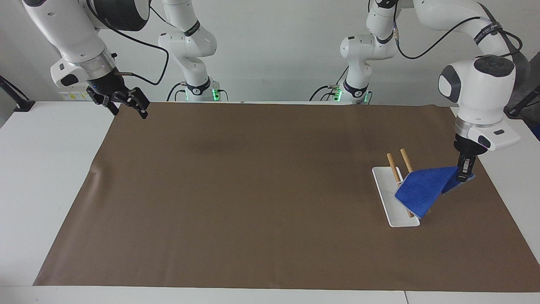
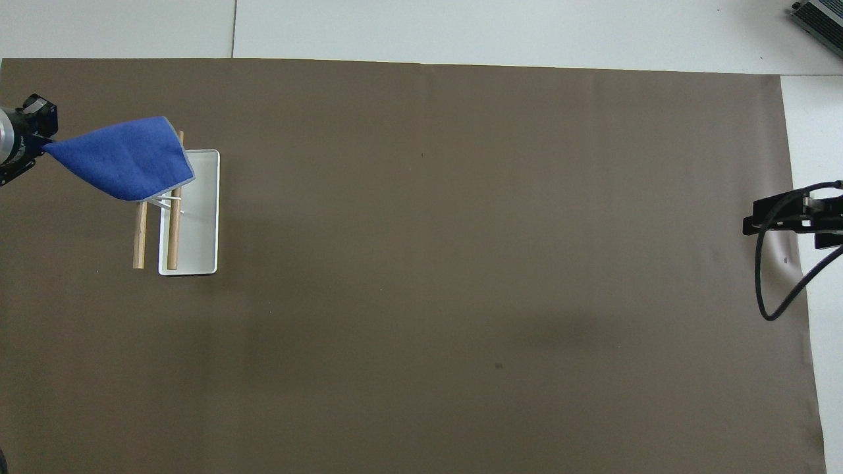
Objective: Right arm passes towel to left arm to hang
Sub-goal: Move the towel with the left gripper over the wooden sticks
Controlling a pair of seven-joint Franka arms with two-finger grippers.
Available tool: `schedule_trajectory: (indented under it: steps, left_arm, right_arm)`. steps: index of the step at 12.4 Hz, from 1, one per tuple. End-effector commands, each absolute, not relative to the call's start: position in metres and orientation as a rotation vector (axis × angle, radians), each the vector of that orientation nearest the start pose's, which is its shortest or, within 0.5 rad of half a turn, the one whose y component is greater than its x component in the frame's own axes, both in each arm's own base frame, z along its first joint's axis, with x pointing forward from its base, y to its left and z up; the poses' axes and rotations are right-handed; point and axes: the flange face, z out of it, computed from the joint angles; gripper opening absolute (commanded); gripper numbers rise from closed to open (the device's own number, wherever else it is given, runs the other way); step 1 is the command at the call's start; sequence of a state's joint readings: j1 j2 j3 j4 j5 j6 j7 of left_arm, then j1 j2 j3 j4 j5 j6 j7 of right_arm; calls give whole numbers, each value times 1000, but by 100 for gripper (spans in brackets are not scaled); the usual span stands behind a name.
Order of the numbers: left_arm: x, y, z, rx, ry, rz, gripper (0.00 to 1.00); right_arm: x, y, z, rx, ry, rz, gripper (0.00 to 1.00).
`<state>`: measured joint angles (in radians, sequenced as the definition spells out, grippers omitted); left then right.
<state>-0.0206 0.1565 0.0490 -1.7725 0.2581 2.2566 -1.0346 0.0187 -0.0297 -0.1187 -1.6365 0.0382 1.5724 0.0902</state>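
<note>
The blue towel already lies over the wooden rods but its pinched corner (image 2: pixel 59 149) is still held up and out to the side of them, so the left gripper should lower it about 6 cm and move it about 2 cm toward the rods before letting it go.
The blue towel (image 1: pixel 422 190) is pinched at one corner by my left gripper (image 1: pixel 464 174), which is shut on it well above the mat, beside the rack toward the left arm's end of the table. The towel slopes from the gripper over the ends of the two wooden rods (image 1: pixel 406 160) that lie farther from the robots; it also shows in the overhead view (image 2: pixel 122 158), with the left gripper (image 2: pixel 29 139) at the picture's edge. The rods stand on a white base (image 1: pixel 384 194). My right gripper (image 1: pixel 126 104) is open and empty over the mat's edge at the right arm's end, and waits.
A brown mat (image 1: pixel 253 190) covers most of the white table (image 1: pixel 46 169). In the overhead view the rack's white base (image 2: pixel 197 224) and rods (image 2: pixel 173 230) sit near the left arm's end, and the right gripper (image 2: pixel 757 222) with its black cable is at the mat's edge.
</note>
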Motion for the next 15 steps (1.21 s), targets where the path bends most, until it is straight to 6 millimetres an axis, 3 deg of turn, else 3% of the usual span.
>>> schedule_trajectory:
  steps: [1, 4, 10, 14, 15]
  left_arm:
    - [630, 21, 480, -2750, -1329, -692, 0]
    - [630, 21, 474, -2773, -1367, -722, 0]
    - [633, 16, 437, -2818, -1438, -799, 0]
    - [634, 18, 432, -2819, -1436, -804, 0]
    - [634, 18, 432, -2821, -1429, -806, 5]
  right_arm:
    - [536, -46, 621, -3114, 218, 2, 100]
    - [536, -47, 620, -3117, 201, 5, 100]
    - [536, -48, 621, -3105, 213, 4, 100]
    - [536, -48, 621, -3105, 215, 4, 100]
    - [536, -47, 620, -3106, 210, 7, 100]
